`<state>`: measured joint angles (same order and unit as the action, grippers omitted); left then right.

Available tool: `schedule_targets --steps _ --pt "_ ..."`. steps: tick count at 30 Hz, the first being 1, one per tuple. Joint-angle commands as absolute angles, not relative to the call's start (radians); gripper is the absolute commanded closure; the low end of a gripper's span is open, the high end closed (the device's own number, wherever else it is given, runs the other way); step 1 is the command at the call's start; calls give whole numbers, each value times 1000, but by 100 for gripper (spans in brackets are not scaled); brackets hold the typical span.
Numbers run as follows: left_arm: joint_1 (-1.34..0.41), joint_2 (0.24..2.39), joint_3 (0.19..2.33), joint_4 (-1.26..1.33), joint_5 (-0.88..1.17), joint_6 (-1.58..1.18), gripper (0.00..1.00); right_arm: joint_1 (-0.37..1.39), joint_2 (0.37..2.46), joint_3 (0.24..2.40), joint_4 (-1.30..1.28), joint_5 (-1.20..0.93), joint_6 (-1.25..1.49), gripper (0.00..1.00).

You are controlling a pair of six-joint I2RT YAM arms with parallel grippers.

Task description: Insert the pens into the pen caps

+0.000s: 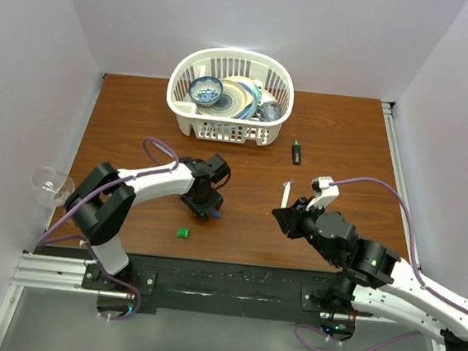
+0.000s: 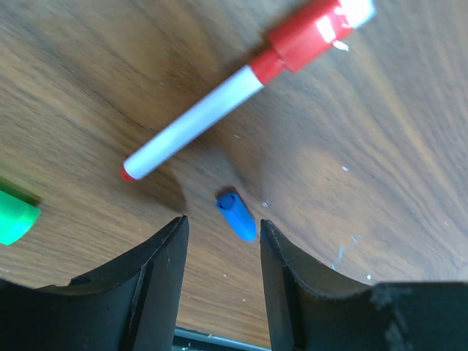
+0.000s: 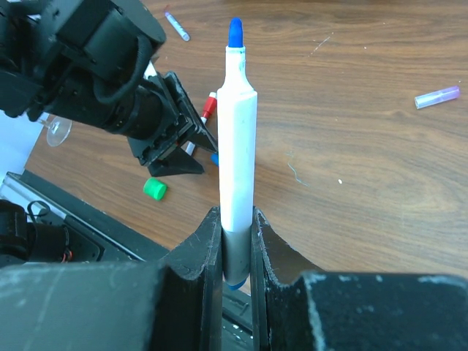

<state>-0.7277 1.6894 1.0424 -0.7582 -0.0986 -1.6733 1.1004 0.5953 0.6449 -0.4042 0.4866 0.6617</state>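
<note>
I will next grab the blue pen cap point(image 2: 238, 216) across its sides with my left gripper, so its open end stays free to insert the white pen.
My left gripper point(image 2: 223, 225) is open and low over the wood. A blue pen cap point(image 2: 238, 216) lies just past its fingertips, closer to the right finger and touching neither. Beyond it lies a white pen point(image 2: 197, 124) with a red cap point(image 2: 307, 33) on it. A green cap point(image 2: 14, 216) sits at the left edge, also visible from above point(image 1: 182, 232). My right gripper point(image 3: 236, 219) is shut on a white pen point(image 3: 238, 131) with its blue tip pointing away. That held pen point(image 1: 285, 194) is right of centre. A black marker point(image 1: 297, 152) lies beyond it.
A white basket point(image 1: 267, 133) of dishes stands at the back centre. A clear glass point(image 1: 51, 184) sits at the left table edge. A short purple stick point(image 3: 437, 96) lies on the wood to the right. The black mounting rail point(image 1: 223, 284) runs along the near edge.
</note>
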Motion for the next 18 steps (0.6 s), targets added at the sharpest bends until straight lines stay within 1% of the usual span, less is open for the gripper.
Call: schedule_targets --steps 1,6,11,14,18 --pt "-730 1712 1035 -746 -104 -1721 53 1104 589 654 -379 505 653 100" --pt "-729 1721 1048 -758 -113 -1716 53 1104 560 641 -390 505 661 100" --pt "-730 1718 1051 -773 -123 -1721 56 1103 545 638 -397 508 660 100" --pt "-729 1720 1057 -781 -136 -1723 60 1103 540 638 -399 506 660 100" --pt "-732 1738 1066 -779 -130 -1715 60 1104 537 637 -400 503 658 100"
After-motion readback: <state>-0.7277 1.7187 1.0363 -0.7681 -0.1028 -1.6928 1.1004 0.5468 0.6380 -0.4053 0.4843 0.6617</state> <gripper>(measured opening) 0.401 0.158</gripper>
